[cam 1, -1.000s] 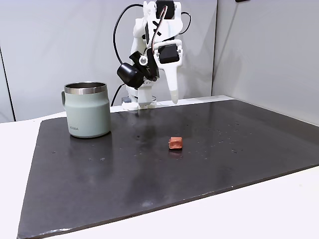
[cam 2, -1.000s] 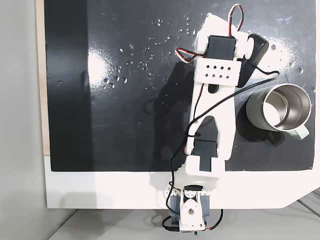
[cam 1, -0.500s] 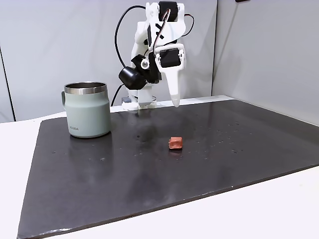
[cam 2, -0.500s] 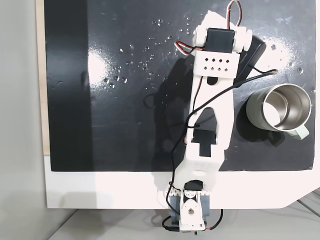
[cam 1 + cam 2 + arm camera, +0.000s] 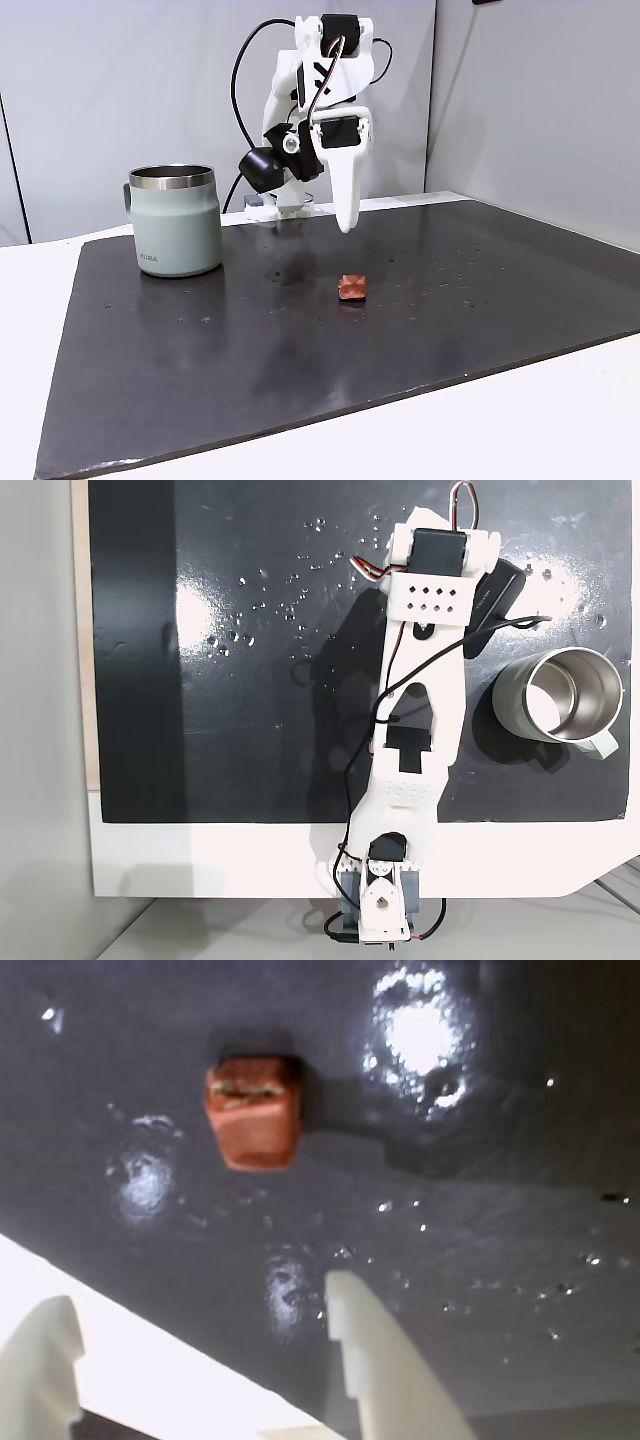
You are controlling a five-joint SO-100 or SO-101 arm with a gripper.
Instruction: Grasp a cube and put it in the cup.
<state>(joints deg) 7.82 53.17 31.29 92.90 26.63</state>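
Observation:
The reddish-orange cube has to go in the cup, so the robot's gripper next needs to grab it by its opposite sides on either side of the worn groove (image 5: 248,1091).
The reddish-orange cube (image 5: 253,1110) lies on the black mat, ahead of and between my fingers in the wrist view. My gripper (image 5: 197,1295) is open, with nothing between its two white fingers. In a fixed view the gripper (image 5: 345,225) points downward, hanging above and just behind the cube (image 5: 352,288) without touching it. The pale grey-green cup (image 5: 178,222) stands upright well to the left, steel rim up, with nothing seen inside. From above, the cup (image 5: 500,705) sits to the right of the outstretched arm (image 5: 415,730), which hides the cube.
The black mat (image 5: 480,300) covers most of the white table (image 5: 520,420) and carries small shiny specks. Grey wall panels stand behind the arm's base (image 5: 375,900). Open mat stretches on all sides of the cube.
The arm has stretched further out over the mat, and the gripper has come forward and lower toward the cube. Cube and cup have not moved.

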